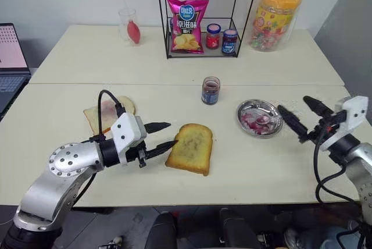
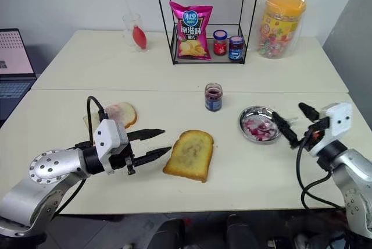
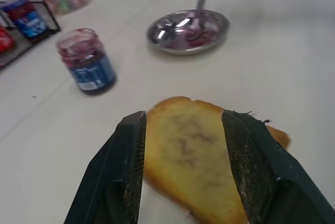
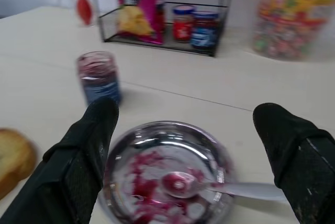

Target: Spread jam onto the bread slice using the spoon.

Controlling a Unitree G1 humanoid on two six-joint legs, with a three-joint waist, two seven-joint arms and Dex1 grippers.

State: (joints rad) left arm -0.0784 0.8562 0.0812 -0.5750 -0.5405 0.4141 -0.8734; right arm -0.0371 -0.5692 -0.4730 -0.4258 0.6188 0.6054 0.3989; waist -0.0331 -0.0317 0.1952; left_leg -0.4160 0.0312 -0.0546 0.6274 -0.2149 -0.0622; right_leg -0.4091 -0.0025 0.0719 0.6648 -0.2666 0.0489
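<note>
Red jam smears the spoon's bowl [image 4: 179,184] in the dish. To spread jam, my right gripper needs to pick up the spoon next by its clean handle [image 4: 256,191].
The golden-brown bread slice [image 1: 190,148] lies flat near the table's front edge. My left gripper [image 1: 172,133] hovers just left of it, open and empty, fingers pointing at its left crust. The jam shows dark red in a small clear jar [image 1: 210,91] with a blue label, standing lidless behind the bread. The spoon [image 4: 225,188] lies in the jam-smeared round steel dish [image 1: 260,117], its handle towards my right gripper. My right gripper [image 1: 292,102] is wide open just right of the dish, holding nothing.
A paler slice with a purplish smear [image 1: 109,111] lies behind the left gripper. At the back stand a wire rack [image 1: 200,39] with a chip bag and two capped jars, a candy tub [image 1: 276,16] and a clear cup [image 1: 129,26]. A laptop [image 1: 11,57] sits at far left.
</note>
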